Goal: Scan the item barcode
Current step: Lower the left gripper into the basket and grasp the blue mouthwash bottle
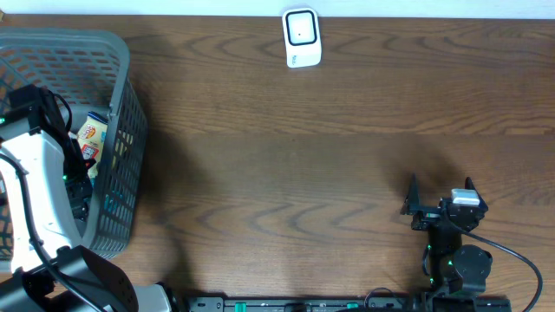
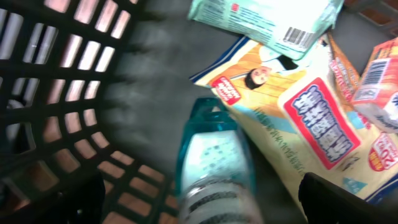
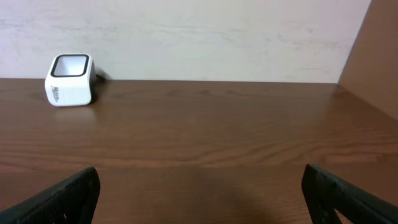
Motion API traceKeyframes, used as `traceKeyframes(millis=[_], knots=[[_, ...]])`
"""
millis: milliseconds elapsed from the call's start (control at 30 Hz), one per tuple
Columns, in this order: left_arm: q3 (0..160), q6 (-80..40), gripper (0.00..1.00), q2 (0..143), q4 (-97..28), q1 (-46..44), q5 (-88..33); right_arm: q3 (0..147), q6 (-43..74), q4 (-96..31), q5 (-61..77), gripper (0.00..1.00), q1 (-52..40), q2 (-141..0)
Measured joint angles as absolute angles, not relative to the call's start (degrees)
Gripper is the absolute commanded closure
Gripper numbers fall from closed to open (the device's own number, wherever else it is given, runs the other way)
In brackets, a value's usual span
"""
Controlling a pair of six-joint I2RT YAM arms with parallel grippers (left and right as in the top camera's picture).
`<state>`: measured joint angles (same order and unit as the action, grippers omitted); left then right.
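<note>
My left gripper is about to grab across the sides of the teal and white item at the item's near end (image 2: pixel 218 191), so its teal end stays exposed for barcode scanning.
My left gripper (image 2: pixel 202 202) is down inside the grey basket (image 1: pixel 121 130), open. A teal and white item (image 2: pixel 214 162) lies between its fingers (image 2: pixel 348 199), with room on both sides. Next to it lie a yellow snack bag (image 2: pixel 292 112), a mint-green packet (image 2: pixel 267 18) with a barcode showing, and an orange-pink packet (image 2: pixel 382 81). The white barcode scanner (image 1: pixel 302 36) stands at the table's far edge, also in the right wrist view as the scanner (image 3: pixel 69 79). My right gripper (image 1: pixel 440 186) hovers open at the front right, holding nothing.
The basket's lattice wall (image 2: pixel 56 93) is close on the left of my left gripper. A pale wall (image 3: pixel 186 31) runs behind the scanner. Brown wooden tabletop (image 1: pixel 303 156) stretches between basket, scanner and right arm.
</note>
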<state>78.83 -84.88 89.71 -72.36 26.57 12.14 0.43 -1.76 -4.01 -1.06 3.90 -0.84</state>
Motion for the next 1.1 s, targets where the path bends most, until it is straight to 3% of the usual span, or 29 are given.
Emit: traceKeyframes(millis=[333, 433, 567, 733, 867, 967, 1100], knots=[[74.2, -85.3, 0.01, 89.7, -65.9, 26.5, 12.1, 0.4, -1.8, -4.0, -1.1, 0.01, 3.9, -0.8], [72.8, -85.3, 0.09, 89.8, -63.8, 26.5, 12.2, 0.4, -1.8, -4.0, -1.0, 0.01, 3.9, -0.8], [72.0, -85.3, 0.34, 89.8, -62.7, 26.5, 12.4, 0.4, -1.8, -4.0, -1.0, 0.01, 3.9, -0.8], [72.0, -84.7, 0.55, 90.0, -62.4, 26.5, 12.8, 0.4, -1.8, -4.0, -1.1, 0.01, 3.9, -0.8], [72.1, -82.4, 0.58, 90.3, -62.7, 26.5, 13.1, 0.4, -1.8, -4.0, -1.1, 0.01, 3.9, -0.9], [72.1, -79.7, 0.7, 90.3, -62.5, 26.5, 13.5, 0.4, -1.8, -4.0, -1.0, 0.01, 3.9, -0.9], [72.1, -75.3, 0.72, 90.3, -62.1, 26.6, 14.4, 0.4, -1.8, -4.0, -1.0, 0.01, 3.9, -0.9]])
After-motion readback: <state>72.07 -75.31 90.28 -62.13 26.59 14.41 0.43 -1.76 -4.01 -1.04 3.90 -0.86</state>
